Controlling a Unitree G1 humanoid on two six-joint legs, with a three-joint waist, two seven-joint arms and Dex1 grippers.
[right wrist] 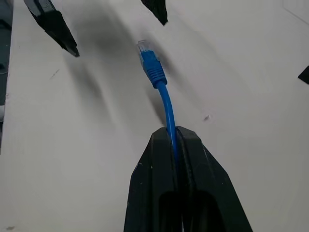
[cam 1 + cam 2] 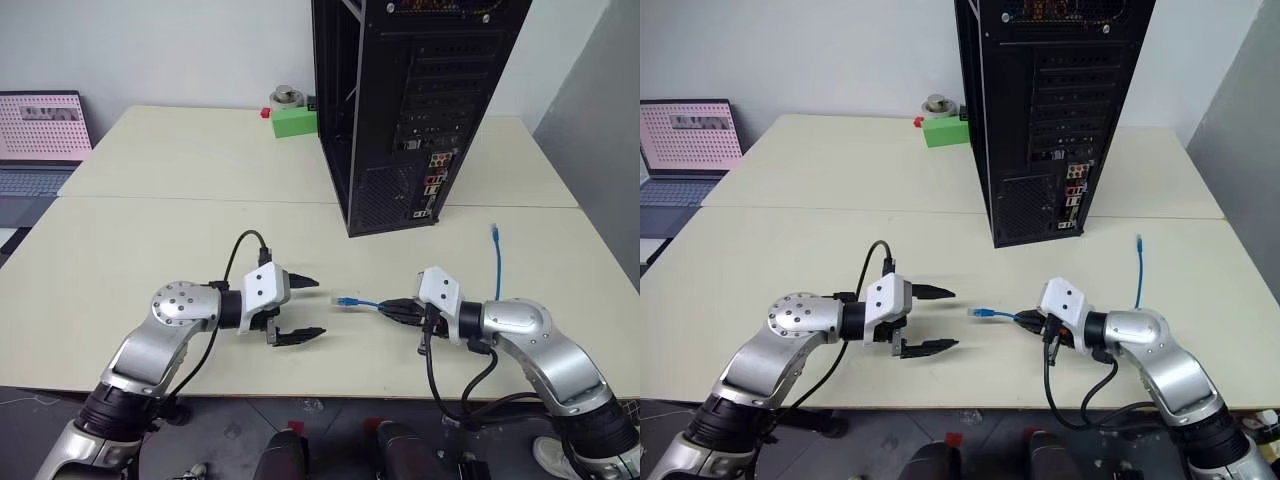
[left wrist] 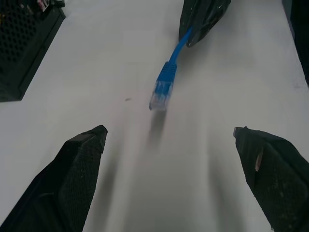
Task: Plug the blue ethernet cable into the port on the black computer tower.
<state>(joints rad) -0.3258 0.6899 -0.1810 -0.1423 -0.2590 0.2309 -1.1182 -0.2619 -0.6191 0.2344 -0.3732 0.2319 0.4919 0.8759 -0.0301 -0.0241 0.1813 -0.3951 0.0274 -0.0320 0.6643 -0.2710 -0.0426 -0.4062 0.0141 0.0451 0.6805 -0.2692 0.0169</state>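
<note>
My left gripper grabs the cable by its clear plug (image 2: 343,300) next. The plug sticks out free, since my right gripper's fingers already cover the cable close behind.
My right gripper (image 2: 392,309) is shut on the blue ethernet cable (image 1: 165,101), a short way behind its clear plug (image 2: 343,300), which sticks out toward my left gripper just above the table. The cable's other end (image 2: 494,233) lies on the table at the right. My left gripper (image 2: 308,307) stands open and empty, its fingertips (image 3: 91,140) facing the plug with a gap between. The black computer tower (image 2: 410,100) stands upright behind them, its back panel with the coloured connector cluster (image 2: 433,185) turned toward me. The port itself is too small to pick out.
A green box (image 2: 295,119) with a round metal piece on top sits behind the tower's left side. A laptop (image 2: 40,135) stands at the far left beyond the table's (image 2: 150,250) edge. A seam runs across the table under the tower.
</note>
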